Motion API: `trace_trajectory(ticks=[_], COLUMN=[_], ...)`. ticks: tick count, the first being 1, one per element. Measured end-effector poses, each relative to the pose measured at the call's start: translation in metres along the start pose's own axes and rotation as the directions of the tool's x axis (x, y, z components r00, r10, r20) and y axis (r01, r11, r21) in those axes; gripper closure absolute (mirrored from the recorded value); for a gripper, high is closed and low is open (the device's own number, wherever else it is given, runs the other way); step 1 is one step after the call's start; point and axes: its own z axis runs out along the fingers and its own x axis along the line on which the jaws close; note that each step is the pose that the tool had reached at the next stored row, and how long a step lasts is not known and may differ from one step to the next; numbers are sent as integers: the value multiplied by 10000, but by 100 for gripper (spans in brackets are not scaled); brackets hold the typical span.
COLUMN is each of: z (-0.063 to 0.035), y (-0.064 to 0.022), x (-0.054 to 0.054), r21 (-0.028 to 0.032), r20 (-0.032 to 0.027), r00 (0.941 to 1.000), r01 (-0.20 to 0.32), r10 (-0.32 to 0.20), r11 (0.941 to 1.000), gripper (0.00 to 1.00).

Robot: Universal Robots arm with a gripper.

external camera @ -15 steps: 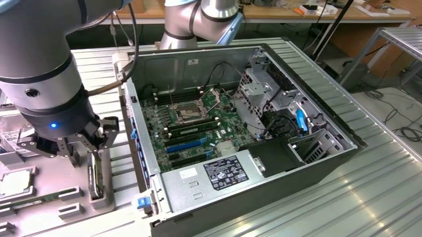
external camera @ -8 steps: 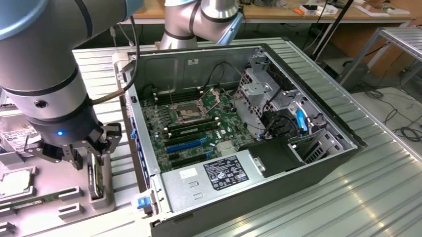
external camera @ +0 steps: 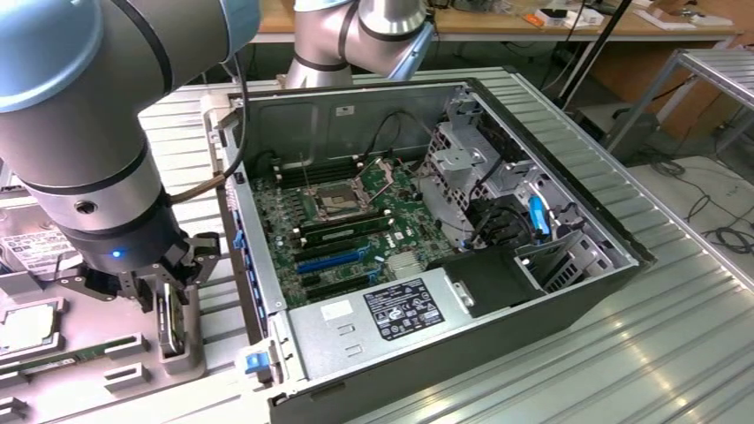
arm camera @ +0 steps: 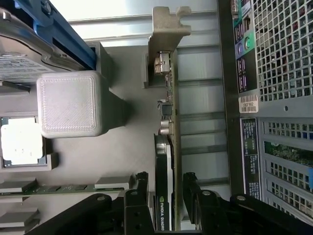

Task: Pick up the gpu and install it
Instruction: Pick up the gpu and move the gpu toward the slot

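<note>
I next need to grab the GPU by its end lettered NVIDIA QUADRO [arm camera: 164, 208] with my gripper. That leaves the GPU's metal bracket [arm camera: 165, 33] free to fit the case.
The gpu [arm camera: 167, 147] stands on edge in a grey printed holder [external camera: 177, 362], a slim dark card with a metal bracket at its far end and "NVIDIA QUADRO" lettering on its edge. My gripper [arm camera: 165, 178] is lowered over it, one black finger on each side of the card with a small gap to each face. In the exterior view the gripper [external camera: 165, 305] hangs from the arm at the left, over the gpu [external camera: 173, 331], just outside the open computer case [external camera: 566, 291]. The gripper is open and holds nothing.
The case lies on its side with the motherboard [external camera: 342, 221] and its blue slots [external camera: 335, 258] exposed. A grey parts tray [external camera: 71, 353] at the exterior view's left carries a hard drive [external camera: 30, 252], a CPU [arm camera: 19, 142] and a green memory stick [external camera: 71, 358]. A grey block [arm camera: 68, 103] stands beside the gpu.
</note>
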Motion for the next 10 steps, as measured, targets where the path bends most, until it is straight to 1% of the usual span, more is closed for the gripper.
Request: trace_trajectory(ticks=[10], z=[11], y=[-1], x=[9], r21=[1], r20=[1], r00=[10000], r01=[-32], r10=[32], r11=[10000], gripper=[58])
